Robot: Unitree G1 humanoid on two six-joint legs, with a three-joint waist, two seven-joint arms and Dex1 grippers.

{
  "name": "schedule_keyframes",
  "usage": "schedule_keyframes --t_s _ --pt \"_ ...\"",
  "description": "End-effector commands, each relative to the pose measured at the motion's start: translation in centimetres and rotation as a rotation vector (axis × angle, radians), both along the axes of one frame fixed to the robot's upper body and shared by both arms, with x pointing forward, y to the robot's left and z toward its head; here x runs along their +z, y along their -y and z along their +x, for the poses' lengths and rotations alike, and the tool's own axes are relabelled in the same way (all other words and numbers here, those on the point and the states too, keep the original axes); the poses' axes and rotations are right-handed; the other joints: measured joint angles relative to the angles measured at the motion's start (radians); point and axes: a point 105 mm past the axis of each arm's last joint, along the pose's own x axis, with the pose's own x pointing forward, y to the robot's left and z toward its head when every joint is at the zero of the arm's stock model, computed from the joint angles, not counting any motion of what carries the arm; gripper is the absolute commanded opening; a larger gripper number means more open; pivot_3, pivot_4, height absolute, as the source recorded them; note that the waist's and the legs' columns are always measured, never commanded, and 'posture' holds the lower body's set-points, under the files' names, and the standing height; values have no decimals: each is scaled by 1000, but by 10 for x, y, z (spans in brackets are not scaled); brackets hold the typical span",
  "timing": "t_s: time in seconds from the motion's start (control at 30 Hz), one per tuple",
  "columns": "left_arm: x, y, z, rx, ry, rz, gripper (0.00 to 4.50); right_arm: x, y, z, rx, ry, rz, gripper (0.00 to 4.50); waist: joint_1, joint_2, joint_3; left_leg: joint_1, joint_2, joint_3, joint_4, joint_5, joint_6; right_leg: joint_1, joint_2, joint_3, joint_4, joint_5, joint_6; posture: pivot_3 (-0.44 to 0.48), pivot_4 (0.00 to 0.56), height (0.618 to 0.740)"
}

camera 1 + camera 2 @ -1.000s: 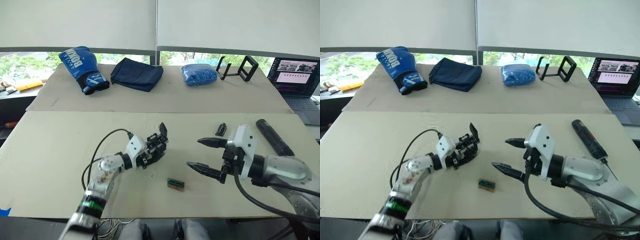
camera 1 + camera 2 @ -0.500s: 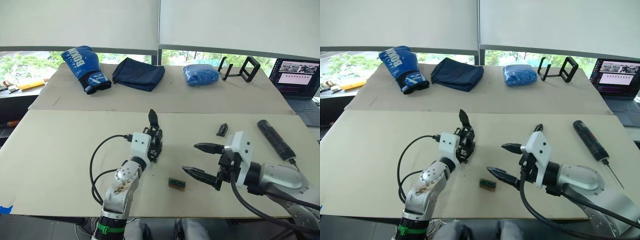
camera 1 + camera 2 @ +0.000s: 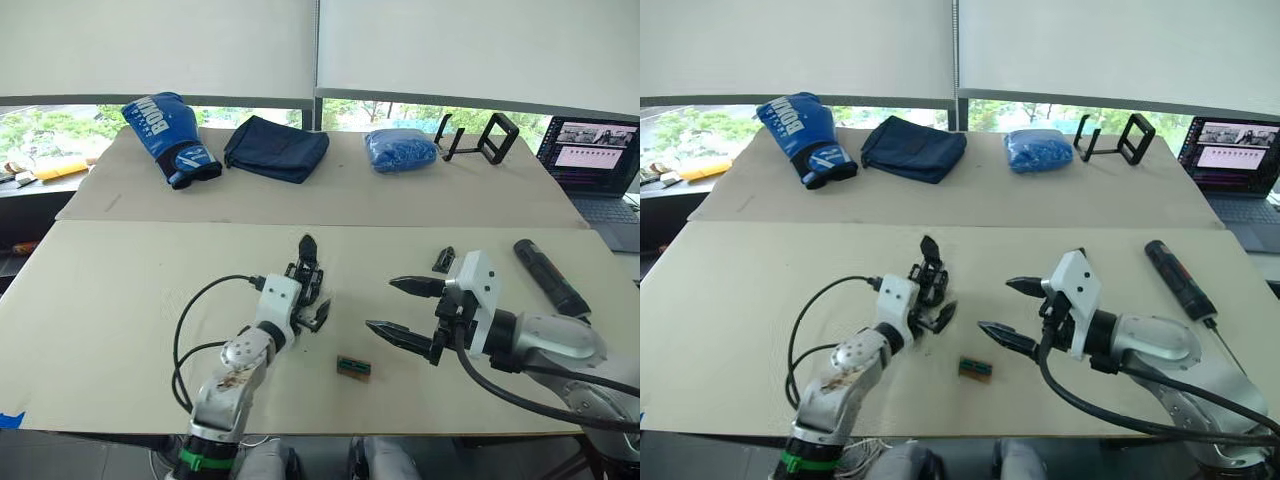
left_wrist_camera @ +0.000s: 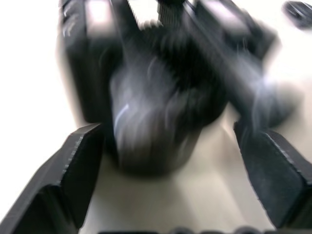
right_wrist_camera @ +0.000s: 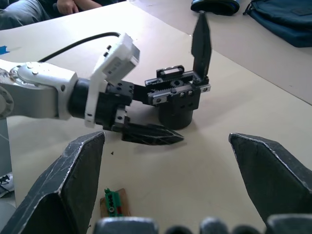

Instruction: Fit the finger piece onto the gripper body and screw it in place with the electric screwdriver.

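Note:
I will next use my left gripper to grab the gripper body by its round base (image 4: 153, 141). This will let me shift it nearer to the middle of the table before I let go.
The gripper body (image 3: 305, 278) stands upright on the near table with its pointed finger up, and shows again as the gripper body (image 5: 175, 109) in the right wrist view. My left gripper (image 3: 308, 297) is open, one finger (image 5: 151, 134) held just above the table on each side of the round base. The finger piece (image 3: 442, 259) lies on the table just beyond my right gripper (image 3: 382, 305), which hovers open with nothing in it to the right of the body. The electric screwdriver (image 3: 1180, 280) lies at the far right, bit pointing toward me.
A small green-and-tan block (image 3: 352, 367) lies near the front edge between the arms. On the far table are a blue boxing glove (image 3: 168, 138), a dark bag (image 3: 276, 148), a blue bundle (image 3: 398, 150) and a black stand (image 3: 480, 135). A laptop (image 3: 595, 160) sits at the right.
The gripper body went from tilted in my left gripper to standing upright on the table, and the left fingers have spread apart around it. The right gripper has barely moved.

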Motion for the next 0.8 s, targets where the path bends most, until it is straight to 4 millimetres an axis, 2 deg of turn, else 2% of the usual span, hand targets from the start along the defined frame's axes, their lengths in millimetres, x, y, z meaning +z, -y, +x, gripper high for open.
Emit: schedule_keyframes --t_s 0.03,0.13,0.2,0.4,0.47,0.6,0.7,0.77,0.8 --pt "-4 -21 -5 -252 -67 34 4471 14 0 0 31 74 -6 4500 -1 1 -1 1 0 0 0 0 -1 0 1 0 0 0 0 0 150 740" --pt "4 -25 -7 -540 -54 69 4471 13 6 -2 53 65 -26 4500 1 3 -2 1 0 1 -1 0 -1 0 1 -2 0 -2 1 0 150 740" --pt "7 -26 1 -624 -41 106 4471 12 7 -3 68 56 -36 4500 4 3 -2 1 0 1 -1 0 -1 0 1 -3 0 -2 1 0 150 740" --pt "11 -16 39 -663 43 156 4471 12 1 -12 131 30 -23 4500 12 2 -1 -3 -3 2 2 -1 2 0 1 -5 -2 0 1 0 150 740" --pt "17 -5 51 -648 97 140 4471 12 1 -12 124 30 -24 4500 11 2 -1 -3 -3 2 2 -1 2 -1 2 -5 -2 0 1 0 150 740" --pt "15 5 62 -630 149 132 4471 11 3 -11 107 31 -29 4500 7 2 -1 -3 -4 2 2 -1 2 -1 1 -4 -2 0 1 0 150 740" --pt "15 7 58 -665 162 99 3680 11 3 -9 97 33 -33 4500 1 2 -1 -3 -3 2 2 -1 2 -1 2 -4 -2 0 1 0 150 740" --pt "15 7 54 -687 162 90 2706 11 5 -7 82 45 -45 4500 1 2 -1 -2 -3 2 2 -1 2 -1 1 -4 -1 0 1 0 150 740" --pt "16 8 51 -701 167 84 2398 12 6 -5 68 51 -42 4500 1 2 -1 -3 -3 2 3 -1 2 -1 1 -3 -1 0 1 0 150 740"
